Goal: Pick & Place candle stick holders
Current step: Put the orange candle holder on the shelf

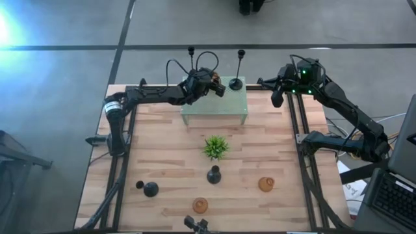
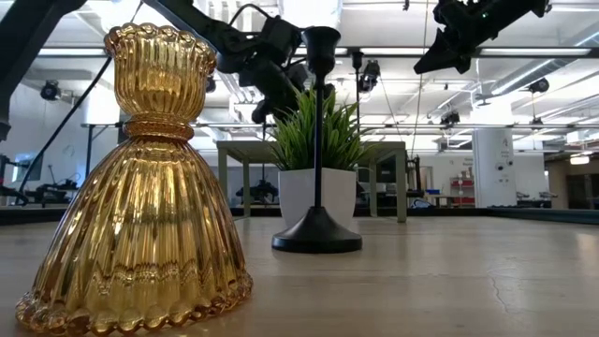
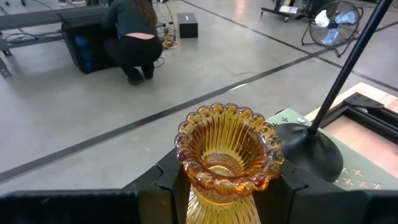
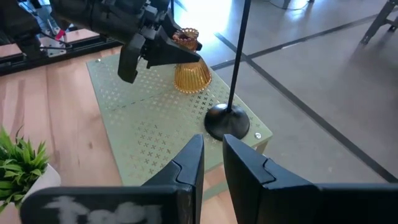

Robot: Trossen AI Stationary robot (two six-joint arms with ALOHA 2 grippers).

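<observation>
The amber holder [image 3: 224, 158] has its flared base at the top of the green stand and would stand upright. It is now time for my left gripper to open.
My left gripper [image 1: 214, 84] is over the pale green perforated stand [image 1: 214, 109] at the table's far middle, shut on a ribbed amber glass holder [image 4: 189, 74]. A tall thin-stemmed black holder [image 1: 236, 83] stands by its round base [image 4: 227, 121] on the stand's far right corner. My right gripper [image 1: 277, 99] hangs empty above the table's far right, its fingers nearly together [image 4: 213, 158]. On the near table are two more tall black holders and two amber holders [image 1: 266, 184] [image 1: 200, 205]. My left gripper has the amber holder between its two fingers [image 3: 171, 183], at the narrow neck [image 3: 214, 202] just below the beaded rim. The fingers come level from the table's left. The holder is upright, its flared base [image 4: 191, 84] at the stand's top; whether it rests there I cannot tell.
A small spiky green plant in a white pot [image 1: 215, 147] stands mid-table, near of the stand. Black frame rails [image 1: 296, 130] run along the table's left and right sides. A person crouches on the floor beyond the table [image 3: 134, 37].
</observation>
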